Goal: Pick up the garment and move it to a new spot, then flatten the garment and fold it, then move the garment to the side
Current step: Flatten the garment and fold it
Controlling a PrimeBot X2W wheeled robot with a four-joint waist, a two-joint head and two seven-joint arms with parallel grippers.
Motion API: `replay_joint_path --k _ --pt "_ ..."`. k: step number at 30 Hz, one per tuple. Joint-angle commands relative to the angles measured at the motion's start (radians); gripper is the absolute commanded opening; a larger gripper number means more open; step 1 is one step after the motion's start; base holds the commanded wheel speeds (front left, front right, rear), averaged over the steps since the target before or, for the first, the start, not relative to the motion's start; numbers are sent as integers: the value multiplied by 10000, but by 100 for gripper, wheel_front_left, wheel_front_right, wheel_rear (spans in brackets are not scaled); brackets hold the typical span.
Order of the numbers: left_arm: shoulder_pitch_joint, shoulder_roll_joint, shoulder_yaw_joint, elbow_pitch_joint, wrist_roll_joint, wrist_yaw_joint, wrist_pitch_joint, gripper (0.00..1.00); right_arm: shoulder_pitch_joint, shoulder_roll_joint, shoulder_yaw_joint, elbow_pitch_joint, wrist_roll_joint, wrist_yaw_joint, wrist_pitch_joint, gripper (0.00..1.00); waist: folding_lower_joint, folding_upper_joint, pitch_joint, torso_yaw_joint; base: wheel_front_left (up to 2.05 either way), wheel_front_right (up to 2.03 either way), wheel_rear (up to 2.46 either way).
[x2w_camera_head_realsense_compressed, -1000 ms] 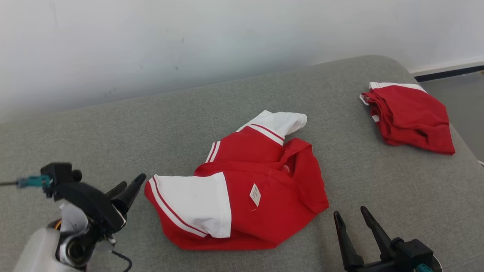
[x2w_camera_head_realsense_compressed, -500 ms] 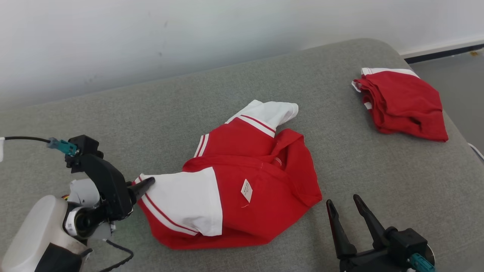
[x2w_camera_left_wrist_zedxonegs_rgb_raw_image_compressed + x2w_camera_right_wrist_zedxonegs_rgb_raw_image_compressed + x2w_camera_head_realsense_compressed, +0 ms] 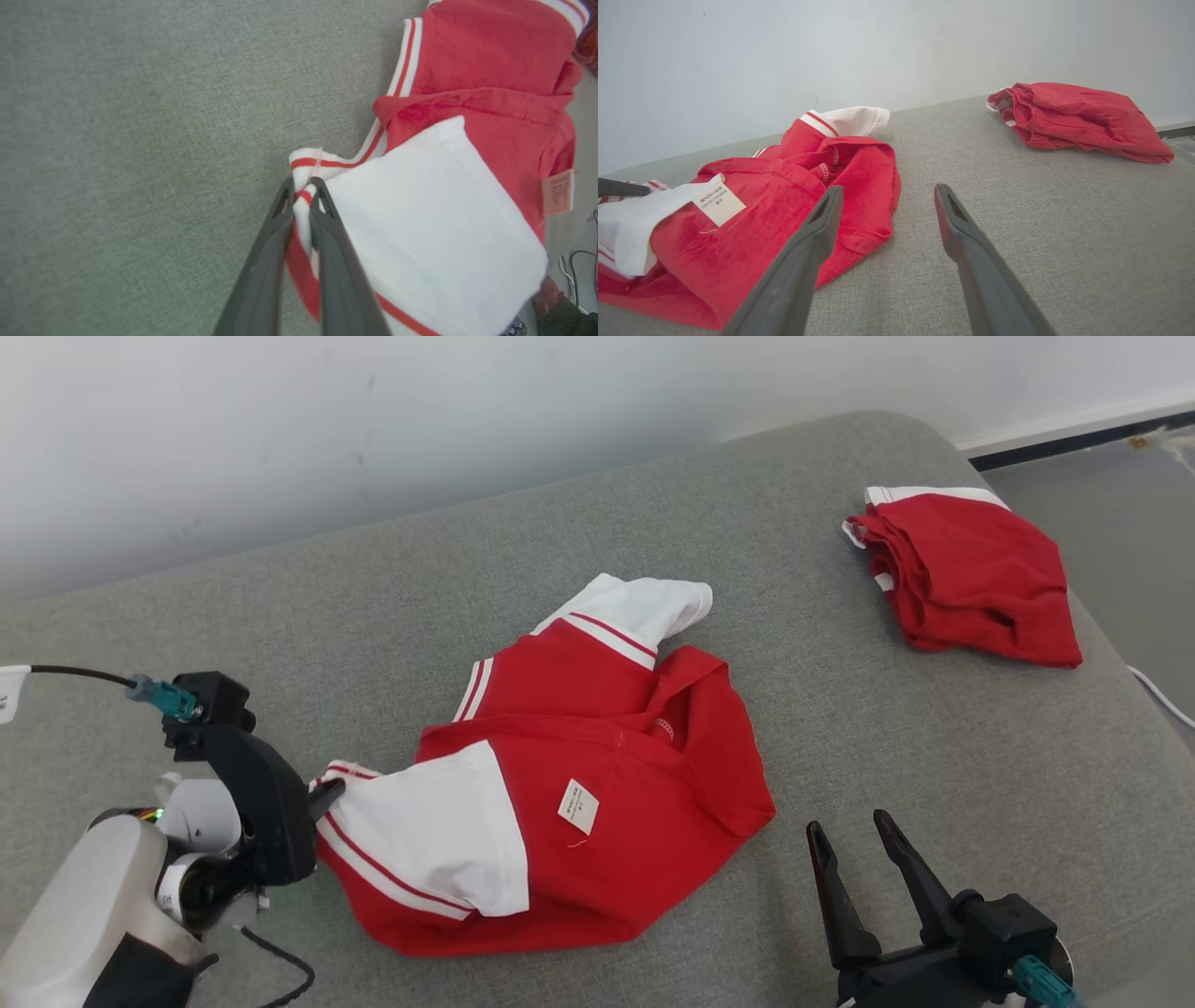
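My right gripper grabs the garment by its hem corner (image 3: 764, 811) next, which sticks out at the edge, since the red cloth (image 3: 627, 851) lies crumpled and slack.
A crumpled red garment (image 3: 616, 803) with white sleeves and striped trim at the shoulders and neckline lies in the middle of the grey cushion (image 3: 373, 616); a white label shows on its red front. My left gripper (image 3: 329, 791) is shut on the striped trim at the shoulder end of the near white sleeve (image 3: 420, 224); in the left wrist view the trim is pinched between the two dark fingers (image 3: 261, 261). My right gripper (image 3: 850, 835) stands open at the lower right, just off the garment's (image 3: 784, 196) right edge, with nothing between its fingers (image 3: 808, 252).
A second red garment (image 3: 962, 574), folded, lies at the cushion's far right corner (image 3: 1073, 119). A pale wall runs behind the cushion. The floor and a white cable (image 3: 1158, 695) lie past the right edge.
My left gripper went from open beside the sleeve to shut on the striped trim at its shoulder end. The head camera shifted, so the whole scene slid left and up. The right gripper stayed open.
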Motion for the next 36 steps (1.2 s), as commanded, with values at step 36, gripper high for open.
replay_joint_path --k 36 --pt "-6681 -2978 -676 762 -3493 430 -4498 0 386 225 338 300 272 -12 -6 100 -1 -1 -1305 -1073 0 0 0"
